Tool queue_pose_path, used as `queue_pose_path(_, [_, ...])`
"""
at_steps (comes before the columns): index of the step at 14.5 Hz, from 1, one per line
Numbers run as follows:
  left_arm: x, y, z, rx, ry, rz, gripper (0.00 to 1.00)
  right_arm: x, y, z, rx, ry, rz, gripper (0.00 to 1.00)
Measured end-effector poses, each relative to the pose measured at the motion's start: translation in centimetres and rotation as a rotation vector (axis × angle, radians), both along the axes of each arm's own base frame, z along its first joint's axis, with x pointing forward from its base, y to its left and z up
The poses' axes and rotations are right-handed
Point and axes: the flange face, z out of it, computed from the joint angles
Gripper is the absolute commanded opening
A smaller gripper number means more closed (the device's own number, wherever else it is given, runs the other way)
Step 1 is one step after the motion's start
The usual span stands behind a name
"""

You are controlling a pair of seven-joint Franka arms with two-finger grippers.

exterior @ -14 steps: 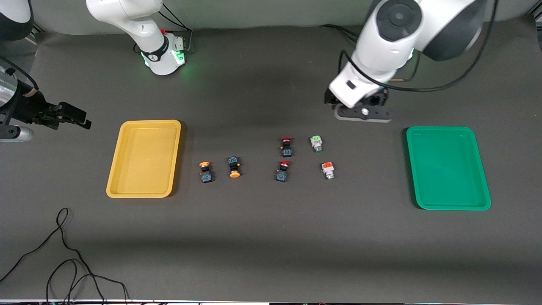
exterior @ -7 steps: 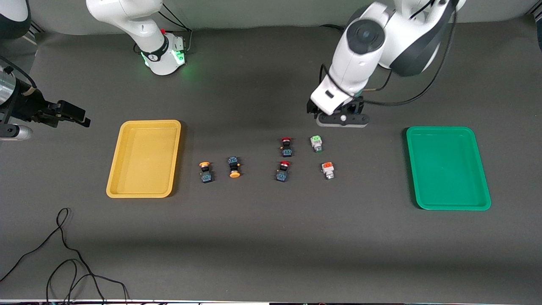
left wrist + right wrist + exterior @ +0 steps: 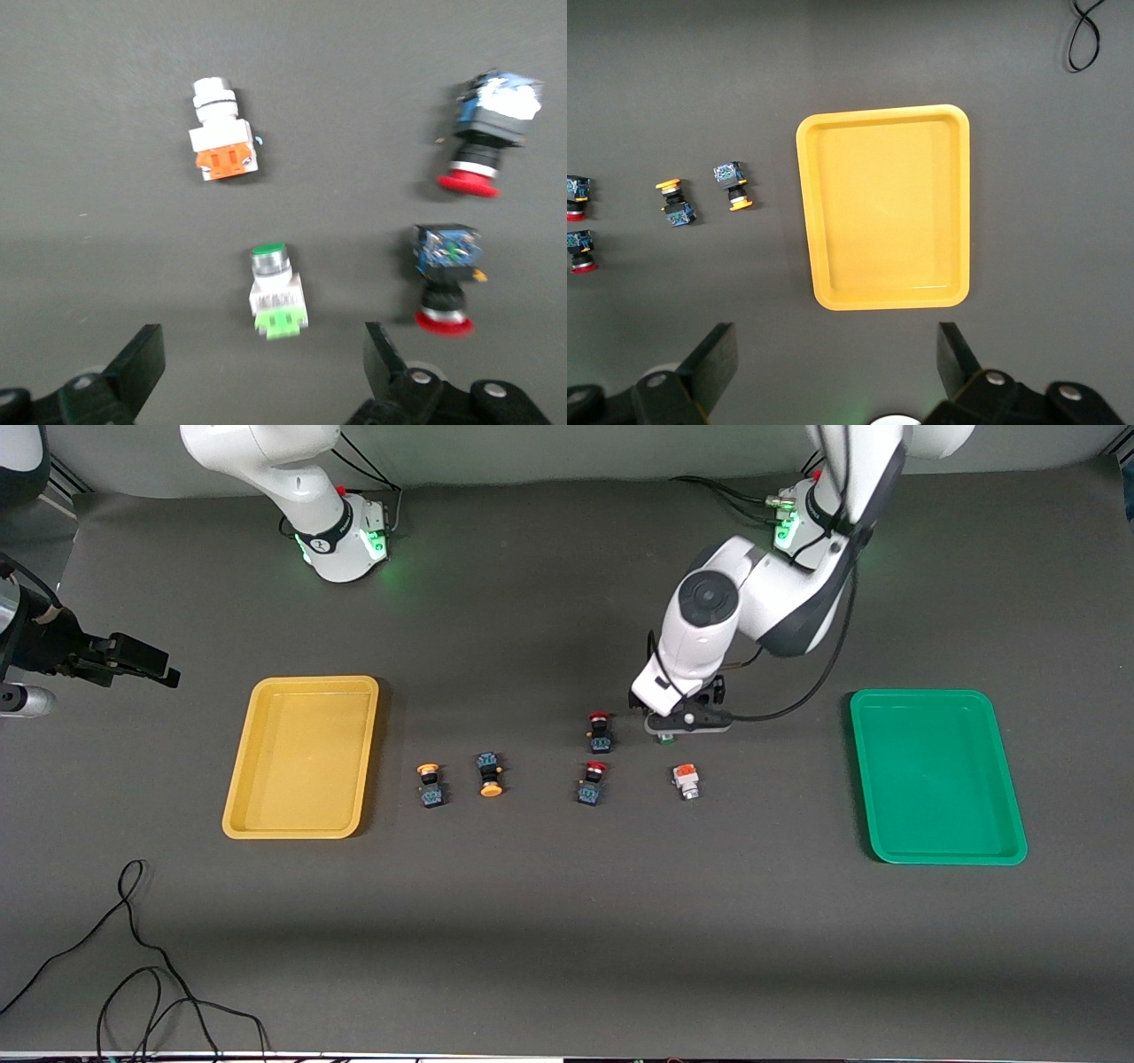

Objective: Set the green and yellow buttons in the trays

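My left gripper should grab the green button's white body [image 3: 277,298] for the green tray.
My left gripper [image 3: 679,726] is open and low over the pale-green-topped white button [image 3: 666,738], which lies between its fingers in the left wrist view [image 3: 277,297]. The left gripper [image 3: 261,367] touches nothing. The orange-topped white button [image 3: 685,779] lies nearer the front camera and also shows in the left wrist view [image 3: 221,143]. Two orange-yellow-capped buttons [image 3: 430,784] [image 3: 489,773] lie beside the yellow tray [image 3: 301,753]. The green tray [image 3: 937,775] sits toward the left arm's end. My right gripper [image 3: 133,660] waits open and empty, high over the table's right-arm end, looking down on the yellow tray [image 3: 886,204].
Two red-capped black-blue switches [image 3: 600,731] [image 3: 592,782] lie close beside the left gripper, toward the yellow tray. A black cable [image 3: 133,957] loops on the table near the front edge at the right arm's end.
My left arm has swung toward the front camera and come down, from beside the buttons to right over the green-topped button. My right gripper has drifted slightly toward the table's end.
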Motion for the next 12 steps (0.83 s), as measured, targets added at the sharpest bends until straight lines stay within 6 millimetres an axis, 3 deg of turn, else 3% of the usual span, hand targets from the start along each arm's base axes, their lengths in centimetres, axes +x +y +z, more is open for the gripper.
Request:
queue_pose_path(3, [-0.9,-0.6,-5.0,0.037,0.010,-0.004,1.00,0.0,0.0,0.0,0.000,0.000,0.000,1.00])
queue_pose_path(6, [-1.3,-0.5,-6.7,0.053,0.030,-0.007,0.99,0.0,0.0,0.0,0.000,0.001,0.000,1.00])
queue_pose_path(8, [-1.6,-0.7,-7.1,0.057,0.034,-0.004,0.85,0.0,0.0,0.0,0.000,0.001,0.001,1.00])
queue_pose_path(12, [-1.8,-0.8,-7.5,0.063,0.039,0.004,0.46,0.0,0.5,0.1,0.008,-0.001,0.007,1.00])
